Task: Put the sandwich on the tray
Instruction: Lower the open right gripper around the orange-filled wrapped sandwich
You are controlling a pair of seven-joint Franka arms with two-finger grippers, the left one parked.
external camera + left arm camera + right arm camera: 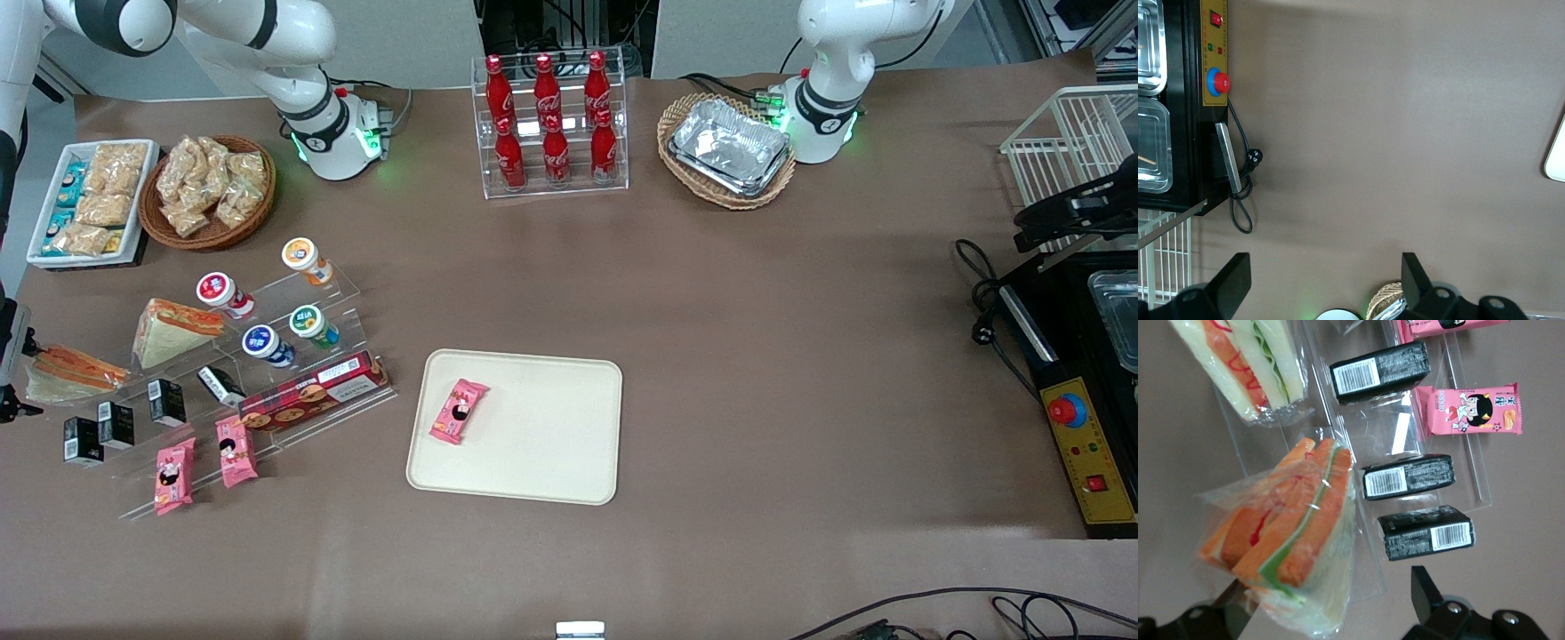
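Observation:
I need to place the sandwich on the cream tray (514,427), so my gripper should next grab the wrapped sandwich by its pale bread end (52,385).
The sandwich (73,372) lies clear-wrapped and edge-on, with orange and green stripes, at the working arm's end of the table. In the right wrist view the sandwich (1293,532) sits between my gripper's (1328,592) spread fingers. One black finger (1426,592) stands apart from the wrap; the sandwich partly hides the other. My gripper (12,360) shows at the frame edge, just left of the sandwich and open, with its fingers around the sandwich's end. The cream-beige tray (542,444) lies mid-table, nearer the front camera, and its corner shows in the left wrist view (1558,155).
A pink snack packet (459,411) lies on the tray. A wedge sandwich (171,331) (1245,367) sits beside the sandwich. A clear stepped rack holds black boxes (1417,477), pink packets (1468,410), yogurt cups (267,345) and a biscuit box (313,391).

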